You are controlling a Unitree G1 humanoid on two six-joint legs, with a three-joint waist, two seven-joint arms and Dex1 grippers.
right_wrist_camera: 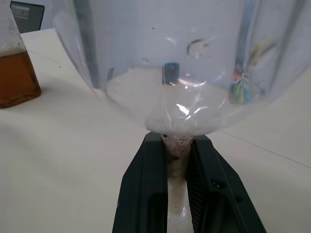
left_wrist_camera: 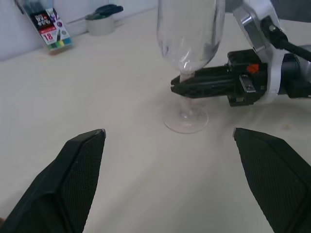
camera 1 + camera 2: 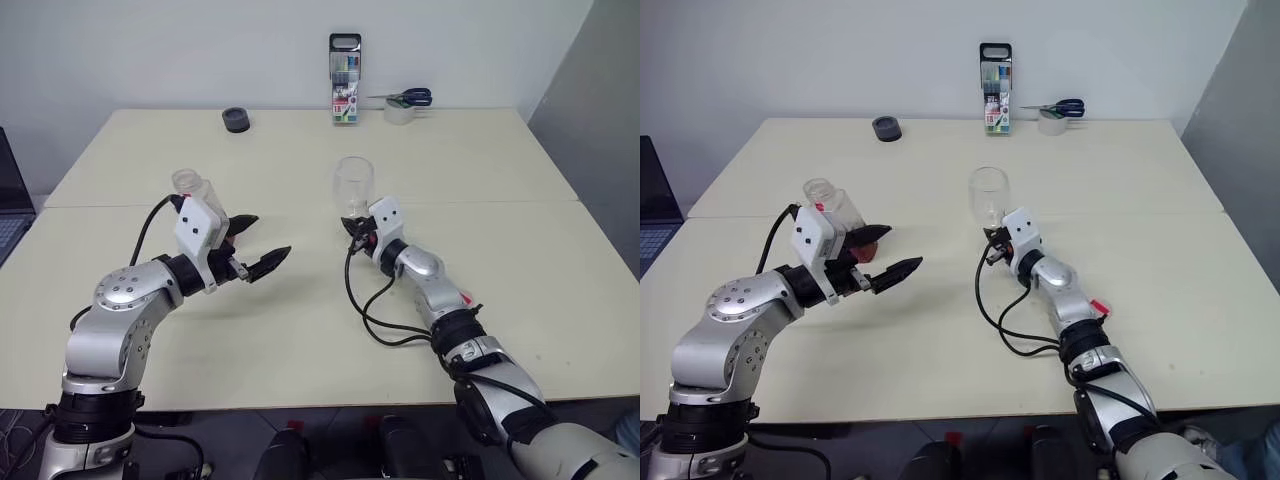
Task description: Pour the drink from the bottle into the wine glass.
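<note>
My right gripper should open now, since the wine glass would stay standing with its stem (image 1: 178,208) reaching down to the table.
The wine glass (image 3: 353,182) stands upright and empty on the table's middle. My right gripper (image 1: 177,140) is shut on its thin stem just under the bowl, pointing level. The bottle (image 3: 188,184) stands to the left, its lower part hidden behind my left wrist. The right wrist view shows the amber drink (image 1: 15,77) in it. My left gripper (image 3: 266,238) hangs open above the table between bottle and glass, holding nothing and pointing toward the glass (image 2: 188,43). The left wrist view also shows my right gripper's fingers (image 2: 209,85) on the stem.
A case of coloured pens (image 3: 345,80) stands at the table's far edge, with a tape roll and scissors (image 3: 404,106) to its right. A small black round thing (image 3: 236,120) lies at the far left. A laptop (image 3: 10,205) sits off the left edge.
</note>
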